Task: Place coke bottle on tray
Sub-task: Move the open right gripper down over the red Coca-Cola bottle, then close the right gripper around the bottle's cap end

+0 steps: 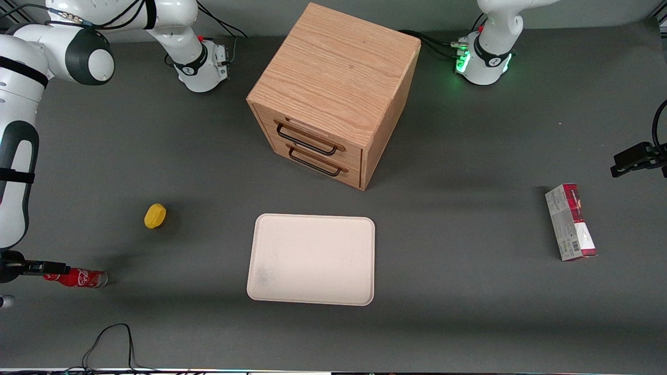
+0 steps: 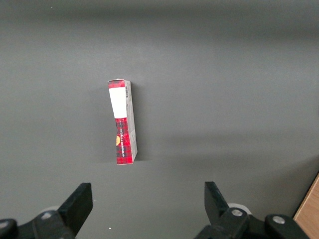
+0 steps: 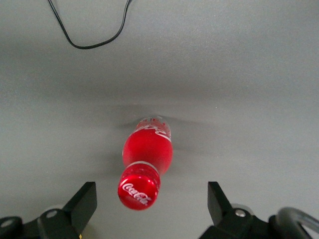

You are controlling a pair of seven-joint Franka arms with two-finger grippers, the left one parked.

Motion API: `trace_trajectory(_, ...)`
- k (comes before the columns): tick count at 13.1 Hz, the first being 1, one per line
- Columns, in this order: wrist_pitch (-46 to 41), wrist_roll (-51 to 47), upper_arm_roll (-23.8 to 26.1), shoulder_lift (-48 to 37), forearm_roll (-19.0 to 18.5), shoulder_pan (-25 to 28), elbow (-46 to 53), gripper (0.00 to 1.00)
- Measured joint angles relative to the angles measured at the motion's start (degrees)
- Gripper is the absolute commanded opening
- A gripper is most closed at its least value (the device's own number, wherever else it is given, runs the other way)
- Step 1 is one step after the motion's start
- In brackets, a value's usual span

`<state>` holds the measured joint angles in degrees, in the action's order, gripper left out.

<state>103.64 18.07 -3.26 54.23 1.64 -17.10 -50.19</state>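
Note:
My right gripper next needs to grab the coke bottle by its end with the cap [image 1: 51, 277]. This grab is to place the bottle on the cream-white tray [image 1: 312, 229].
The coke bottle [image 1: 78, 278] is small and red with a clear base, and rests on the grey table at the working arm's end. In the right wrist view the bottle [image 3: 147, 149] points its red cap [image 3: 139, 187] at the camera. My right gripper [image 1: 52, 270] is over the bottle's cap end. In the right wrist view the gripper [image 3: 149, 199] is open, with one black finger [image 3: 84, 199] on each side of the cap, neither touching it. The cream-white tray [image 1: 312, 229] lies flat mid-table, about midway between the two arms' ends.
A wooden drawer cabinet [image 1: 333, 88] stands farther from the front camera than the tray. A yellow object [image 1: 155, 215] lies between bottle and cabinet. A red-and-grey carton [image 1: 570, 221] lies at the parked arm's end and shows in the left wrist view [image 2: 122, 122]. A black cable [image 1: 104, 344] loops near the table's front edge.

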Motion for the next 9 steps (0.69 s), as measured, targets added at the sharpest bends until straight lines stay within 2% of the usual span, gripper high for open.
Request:
trace_trajectory(5, 0.9, 0.0, 0.1, 0.0, 0.0, 0.3, 0.0, 0.89)
trace_trajectory(9, 1.8, 0.0, 0.2, 0.0, 0.0, 0.8, 0.0, 0.89)
